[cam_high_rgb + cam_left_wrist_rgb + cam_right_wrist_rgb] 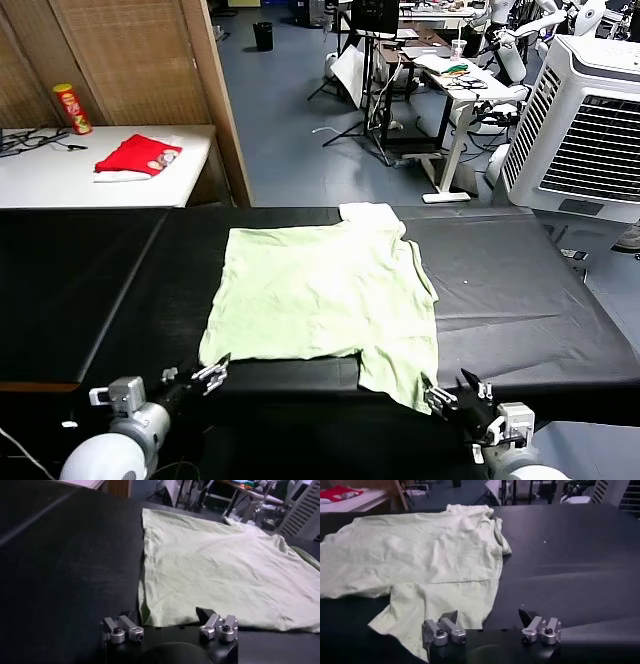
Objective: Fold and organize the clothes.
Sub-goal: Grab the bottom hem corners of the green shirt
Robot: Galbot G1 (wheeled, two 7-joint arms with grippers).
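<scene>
The pale green T-shirt's sleeve is still to be folded over its body (310, 290). My right gripper should pick up the T-shirt by the sleeve's edge (420, 398) next.
The clothes are one pale green T-shirt (320, 295), spread nearly flat and wrinkled on the black table (90, 290). One sleeve (398, 368) reaches the near edge. My left gripper (212, 375) is open at the shirt's near left corner, with the hem (165, 607) lying just beyond its fingertips. My right gripper (440, 395) is open beside the near sleeve. In the right wrist view one finger (451, 617) stands over the sleeve's edge (435, 605) and the other is over bare table. Neither the left gripper (167, 615) nor the right gripper (488, 616) holds anything.
A white side table (190, 150) at the back left holds a red garment (135, 155) on white cloth and a red can (72, 108). A wooden screen (130, 50) stands behind it. A white air cooler (590, 120) stands at the back right.
</scene>
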